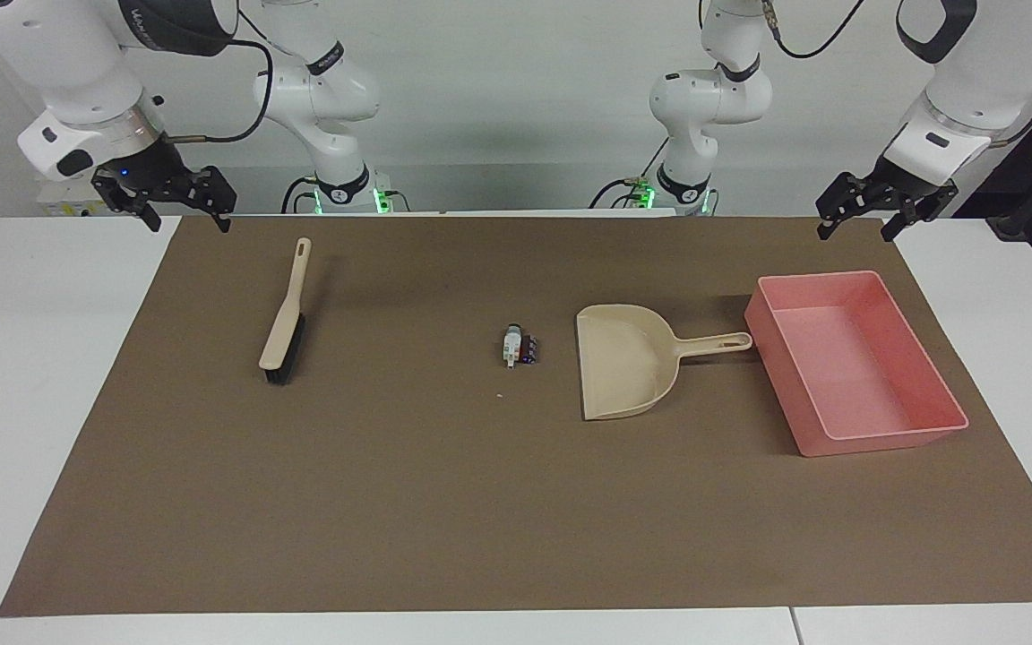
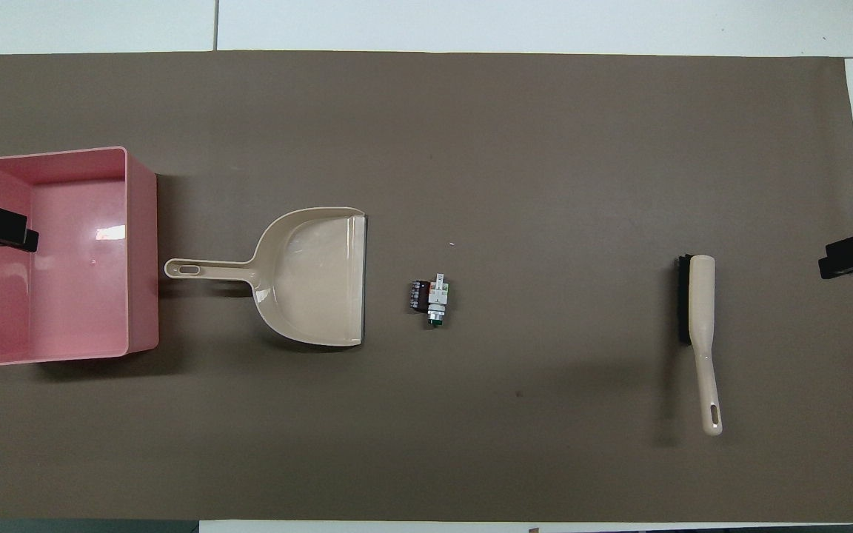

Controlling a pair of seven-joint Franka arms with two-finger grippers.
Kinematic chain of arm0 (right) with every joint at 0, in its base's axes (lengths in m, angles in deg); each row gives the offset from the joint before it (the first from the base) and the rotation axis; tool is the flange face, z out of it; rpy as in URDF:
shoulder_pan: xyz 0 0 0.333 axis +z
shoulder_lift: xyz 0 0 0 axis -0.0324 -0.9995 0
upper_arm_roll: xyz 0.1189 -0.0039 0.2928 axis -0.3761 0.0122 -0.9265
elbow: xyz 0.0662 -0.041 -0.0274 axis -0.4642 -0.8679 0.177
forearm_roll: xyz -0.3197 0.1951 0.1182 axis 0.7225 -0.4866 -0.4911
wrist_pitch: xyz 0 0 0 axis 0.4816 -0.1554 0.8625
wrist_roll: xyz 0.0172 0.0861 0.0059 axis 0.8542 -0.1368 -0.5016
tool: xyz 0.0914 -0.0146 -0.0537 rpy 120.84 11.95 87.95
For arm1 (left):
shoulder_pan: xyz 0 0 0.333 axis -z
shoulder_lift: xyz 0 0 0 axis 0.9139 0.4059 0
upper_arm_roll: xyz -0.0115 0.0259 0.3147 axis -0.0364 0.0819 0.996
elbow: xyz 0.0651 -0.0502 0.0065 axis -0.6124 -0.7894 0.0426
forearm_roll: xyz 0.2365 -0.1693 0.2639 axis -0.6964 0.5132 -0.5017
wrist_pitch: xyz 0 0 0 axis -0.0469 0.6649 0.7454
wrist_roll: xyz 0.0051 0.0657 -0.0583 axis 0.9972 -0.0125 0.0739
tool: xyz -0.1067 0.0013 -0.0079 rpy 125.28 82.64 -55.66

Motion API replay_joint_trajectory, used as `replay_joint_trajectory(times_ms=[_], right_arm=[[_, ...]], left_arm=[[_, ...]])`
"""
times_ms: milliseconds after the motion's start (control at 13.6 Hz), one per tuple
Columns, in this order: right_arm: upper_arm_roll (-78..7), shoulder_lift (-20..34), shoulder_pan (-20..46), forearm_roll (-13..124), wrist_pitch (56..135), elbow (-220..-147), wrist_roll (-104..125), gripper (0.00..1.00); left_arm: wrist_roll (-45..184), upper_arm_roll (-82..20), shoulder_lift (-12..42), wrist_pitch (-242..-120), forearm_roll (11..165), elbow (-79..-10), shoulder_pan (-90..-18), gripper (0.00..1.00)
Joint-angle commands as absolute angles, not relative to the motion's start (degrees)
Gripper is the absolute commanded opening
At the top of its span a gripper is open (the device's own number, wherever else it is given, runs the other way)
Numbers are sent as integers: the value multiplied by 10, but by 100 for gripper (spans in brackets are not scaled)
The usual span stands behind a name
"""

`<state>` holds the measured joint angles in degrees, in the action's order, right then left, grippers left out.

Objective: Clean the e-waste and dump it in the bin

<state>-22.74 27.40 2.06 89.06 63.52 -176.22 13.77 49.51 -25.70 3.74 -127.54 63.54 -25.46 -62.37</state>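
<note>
The brush is long and has its bristled head (image 2: 697,299) all at one end, so my right gripper next needs to grip the brush's neck near the brush's middle.
The e-waste lies mid-mat as two tiny parts touching side by side: a white part with green bits (image 1: 511,345) (image 2: 438,296) and a dark cylinder with red-purple marks (image 1: 530,349) (image 2: 419,296). The pink bin (image 1: 883,441) (image 2: 142,259) stands empty at the left arm's end of the mat. My left gripper (image 1: 858,228) hangs open in the air over the bin's outer side. My right gripper (image 1: 189,219) hangs open over the middle of the mat's edge at the right arm's end. Neither holds anything.
A beige dustpan (image 1: 628,358) (image 2: 315,274) lies between the e-waste and the bin, mouth toward the e-waste, handle toward the bin. A beige brush with black bristles (image 1: 283,331) (image 2: 700,326) lies toward the right arm's end. A brown mat (image 1: 444,502) covers the white table.
</note>
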Motion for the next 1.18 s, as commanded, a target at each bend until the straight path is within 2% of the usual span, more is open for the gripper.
replay_joint_trajectory(times_ms=[0,808,882,955,1029,1102], right_arm=[[-227,286,14,878,632,-1774,127,99],[-227,287,13,879,634,-1780,128,99],[-227,291,13,879,640,-1788,127,89],[-227,294,13,879,643,-1795,126,68],[-226,296,12,879,645,-1801,127,42],[-226,303,5,879,656,-1816,124,22]], left_arm=[[499,-254,36,-1267,638,-255,-624,99],[489,-256,37,-1292,637,-255,-624,98],[459,-257,36,-1301,638,-259,-619,98],[402,-257,36,-1310,638,-263,-617,98],[338,-258,36,-1316,638,-265,-617,98],[285,-258,36,-1320,638,-267,-616,98]])
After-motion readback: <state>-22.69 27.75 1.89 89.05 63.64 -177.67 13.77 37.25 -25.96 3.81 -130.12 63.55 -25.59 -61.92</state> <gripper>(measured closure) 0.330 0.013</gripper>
